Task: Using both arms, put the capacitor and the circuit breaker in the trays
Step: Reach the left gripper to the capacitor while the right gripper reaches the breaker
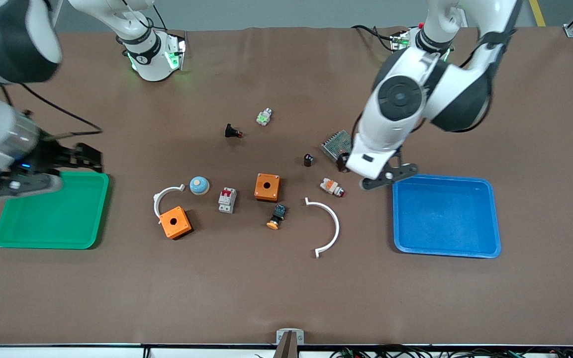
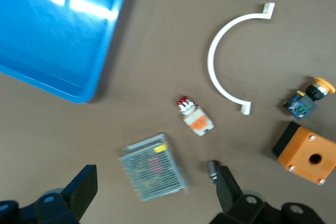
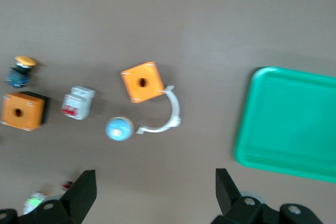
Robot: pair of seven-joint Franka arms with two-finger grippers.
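Observation:
I next need to pick up the small black capacitor by its cylindrical body (image 1: 308,160) with my left gripper, so that I can place it in a tray (image 1: 445,216).
The capacitor (image 1: 308,160), a tiny black cylinder with a reddish mark, lies mid-table beside a metal mesh unit (image 1: 337,144). In the left wrist view the capacitor (image 2: 212,170) shows right by one finger (image 2: 227,187). My left gripper (image 1: 366,171) is open and empty, up over the mesh unit (image 2: 153,173). The white-and-grey circuit breaker (image 1: 227,200) with red toggles lies between a blue dome and an orange box; it also shows in the right wrist view (image 3: 78,103). My right gripper (image 1: 90,158) is open and empty over the green tray's (image 1: 50,238) farther edge.
A blue tray (image 1: 445,219) sits at the left arm's end. Two orange boxes (image 1: 267,187) (image 1: 175,222), two white arcs (image 1: 334,223) (image 1: 163,196), a blue dome (image 1: 199,185), a white-and-orange part (image 1: 332,187) and three button parts (image 1: 276,217) (image 1: 232,132) (image 1: 264,117) lie mid-table.

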